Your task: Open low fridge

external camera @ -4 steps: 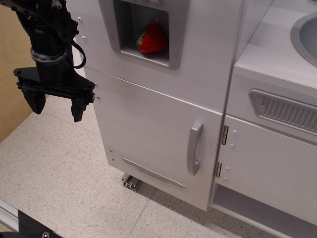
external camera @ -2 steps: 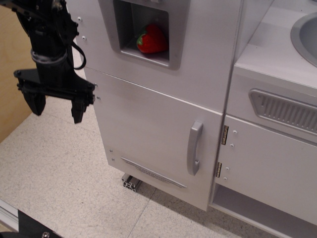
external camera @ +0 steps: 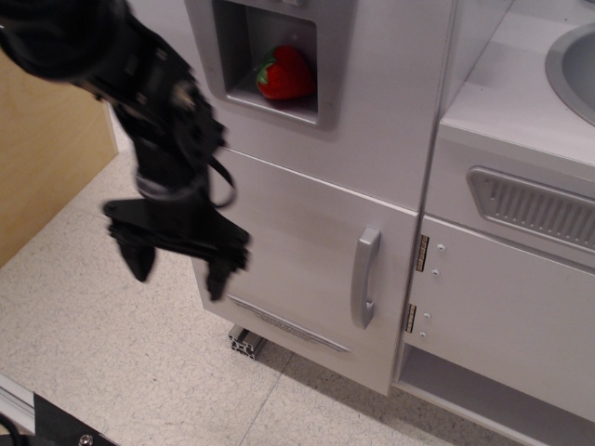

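Next, my gripper grabs the curved grey handle (external camera: 364,276) on its white door (external camera: 297,251) to open the low fridge.
The low fridge (external camera: 297,242) is the large white compartment with a flat door, which stands shut. Its curved grey vertical handle (external camera: 364,276) is on the door's right side and a narrow slotted vent strip (external camera: 288,323) runs along the bottom. My black gripper (external camera: 178,271) hangs open and empty in front of the door's left part, fingers pointing down, well left of the handle. The arm is motion-blurred and covers the door's upper left corner.
Above the door is a white panel with a grey niche holding a red strawberry toy (external camera: 284,73). To the right stand a cabinet door with silver hinges (external camera: 507,316), a grey vent panel (external camera: 535,206) and a sink (external camera: 575,65). A wooden board (external camera: 46,167) stands at left.
The arm has swung down and to the right, from beside the fridge's left edge to in front of the door. The gripper stays open. The door has not moved.
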